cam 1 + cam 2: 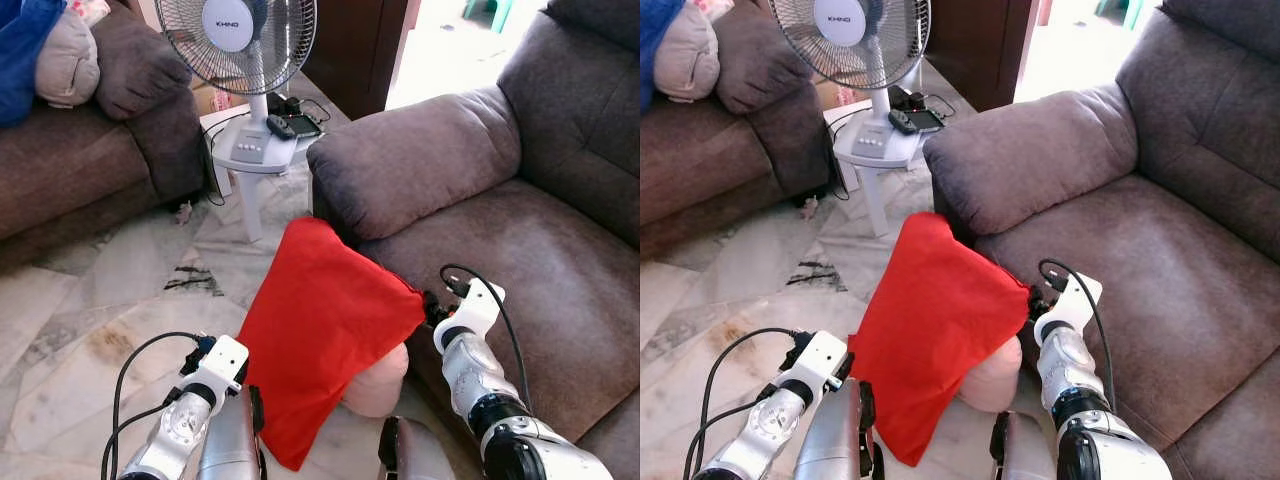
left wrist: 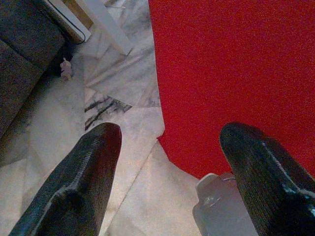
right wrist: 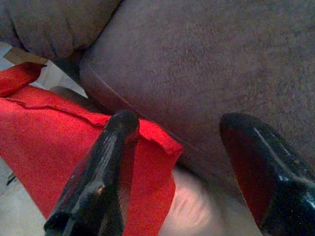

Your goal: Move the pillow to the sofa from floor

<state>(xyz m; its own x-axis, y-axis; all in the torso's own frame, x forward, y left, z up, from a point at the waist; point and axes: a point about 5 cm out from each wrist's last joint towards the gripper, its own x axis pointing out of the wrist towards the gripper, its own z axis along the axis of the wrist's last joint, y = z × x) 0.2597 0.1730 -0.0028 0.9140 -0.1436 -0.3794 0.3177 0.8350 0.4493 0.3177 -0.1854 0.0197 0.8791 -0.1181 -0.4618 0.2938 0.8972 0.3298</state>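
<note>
My right gripper grabs the red cloth by a corner [image 1: 414, 306] next, to lift it off the pink pillow.
A red cloth lies tilted on the marble floor [image 1: 110, 300], against the front of the grey sofa [image 1: 540, 270]. A pale pink cushion [image 1: 378, 385] sits under its lower edge. My left gripper [image 2: 172, 132] is open just short of the cloth's [image 2: 231, 69] lower left edge, not touching it. At the cloth's right corner [image 3: 152, 142], by the sofa seat's front edge [image 3: 206, 78], my right gripper [image 3: 179, 120] is open, with one finger [image 3: 115, 147] lying over the red fabric. Both white wrists [image 1: 218, 362] [image 1: 470, 312] flank the cloth.
A white standing fan [image 1: 245, 40] with a handheld game console [image 1: 281, 127] on its base stands straight ahead, with cables beside it. A second brown sofa [image 1: 80, 170] with cushions is at the left. The grey sofa's armrest [image 1: 420, 155] rises just behind the cloth.
</note>
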